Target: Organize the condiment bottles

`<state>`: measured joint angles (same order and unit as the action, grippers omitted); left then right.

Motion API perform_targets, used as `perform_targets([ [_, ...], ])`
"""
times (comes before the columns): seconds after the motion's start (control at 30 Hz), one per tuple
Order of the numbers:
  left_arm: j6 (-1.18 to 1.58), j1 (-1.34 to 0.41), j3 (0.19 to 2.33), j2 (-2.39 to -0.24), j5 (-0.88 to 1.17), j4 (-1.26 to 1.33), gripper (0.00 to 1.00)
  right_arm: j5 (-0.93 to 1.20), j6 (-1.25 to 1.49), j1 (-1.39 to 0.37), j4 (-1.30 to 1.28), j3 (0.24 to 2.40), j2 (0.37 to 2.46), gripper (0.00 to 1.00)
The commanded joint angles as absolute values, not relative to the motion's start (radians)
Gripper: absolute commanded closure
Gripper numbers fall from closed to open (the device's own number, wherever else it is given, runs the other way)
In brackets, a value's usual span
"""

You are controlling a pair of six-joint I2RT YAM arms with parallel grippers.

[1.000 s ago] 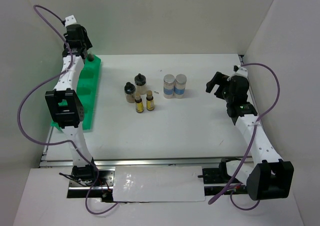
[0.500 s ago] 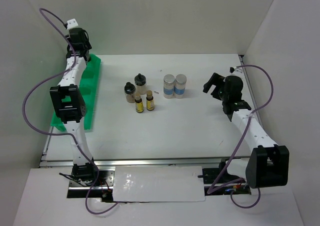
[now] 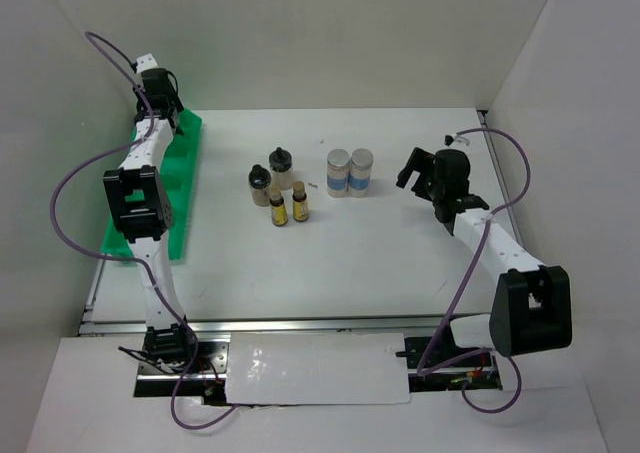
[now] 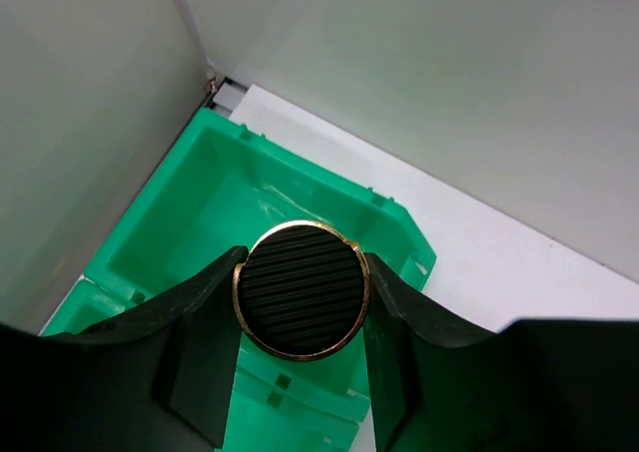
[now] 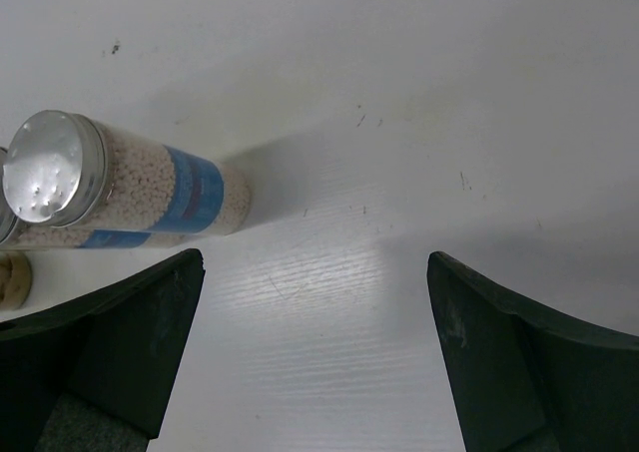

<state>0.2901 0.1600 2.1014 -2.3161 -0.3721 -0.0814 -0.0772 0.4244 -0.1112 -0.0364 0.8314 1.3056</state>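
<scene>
The bottle's cap shows inside the sides of the green tray's far section, so it is time for my left gripper to release the bottle now.
My left gripper (image 4: pixel 303 264) is shut on a bottle's black ribbed, gold-rimmed cap (image 4: pixel 301 302), over the far compartment of the green tray (image 4: pixel 190 223). In the top view that gripper (image 3: pixel 165 113) is at the tray's far end and the bottle is hidden. Two silver-lidded, blue-labelled jars (image 3: pixel 339 171) (image 3: pixel 361 170) stand mid-table. Left of them stand two black-capped bottles (image 3: pixel 260 185) (image 3: pixel 281 167) and two small amber ones with yellow labels (image 3: pixel 278 209) (image 3: pixel 299 203). My right gripper (image 3: pixel 412 170) is open and empty, right of the jars. Its wrist view shows the gripper (image 5: pixel 315 262) above bare table with a jar (image 5: pixel 120 188) at upper left.
The green tray (image 3: pixel 185 188) runs along the table's left edge, next to the left wall. White walls enclose the table at the back and both sides. A small speck (image 3: pixel 312 185) lies between the bottles and the jars.
My left gripper has moved lower over the tray's far end with the bottle. My right gripper has moved left, closer to the silver-lidded jars.
</scene>
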Motion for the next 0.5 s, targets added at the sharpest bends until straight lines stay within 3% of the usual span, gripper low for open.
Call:
perform_targets([
  [0.0, 0.305, 0.161, 2.158, -2.319, -0.385, -0.032, 0.49, -0.11, 0.411, -0.129, 0.011, 0.887, 1.328, 0.0],
  [0.17, 0.305, 0.161, 2.158, -2.329, -0.385, -0.041, 0.43, -0.12, 0.411, -0.14, 0.011, 0.896, 1.341, 0.0],
  [0.47, 0.296, 0.161, 2.158, -2.318, -0.374, -0.051, 0.08, -0.129, 0.402, -0.15, 0.002, 0.896, 1.33, 0.0],
])
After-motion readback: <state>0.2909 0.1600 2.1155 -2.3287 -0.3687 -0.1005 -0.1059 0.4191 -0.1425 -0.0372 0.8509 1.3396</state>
